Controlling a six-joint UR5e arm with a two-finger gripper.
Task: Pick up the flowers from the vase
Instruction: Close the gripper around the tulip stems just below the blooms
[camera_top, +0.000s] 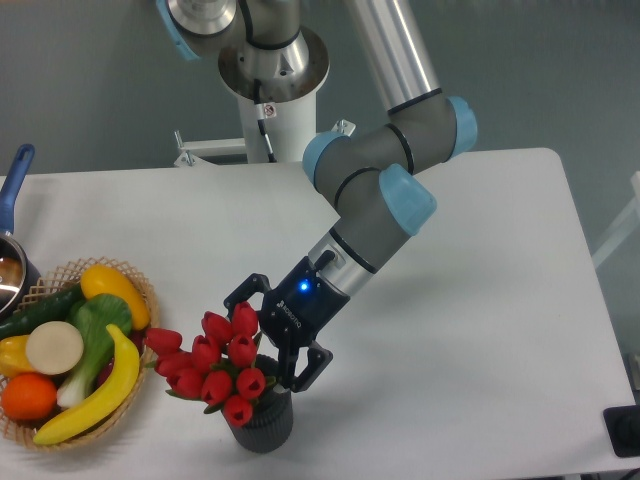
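The flowers (212, 365) need to come up out of the vase (264, 426), so my gripper should grab them by their green stems next.
The flowers (212, 365), a bunch of red tulip buds with green leaves, stand in the vase (264, 426), a small dark ribbed cylinder near the table's front edge. The bunch leans to the left over the vase's mouth. My gripper (270, 342) reaches down from the upper right and sits right behind the bunch, just above the vase. Its two black fingers are spread, one at the upper left by the top buds and one at the lower right beside the vase's rim. The buds hide the stems and what lies between the fingers.
A woven wicker basket (146, 300) with a banana, an orange, a yellow pepper and green vegetables stands left of the vase, close to the flowers. A metal pot with a blue handle (14, 180) is at the left edge. The arm's base stands at the back.
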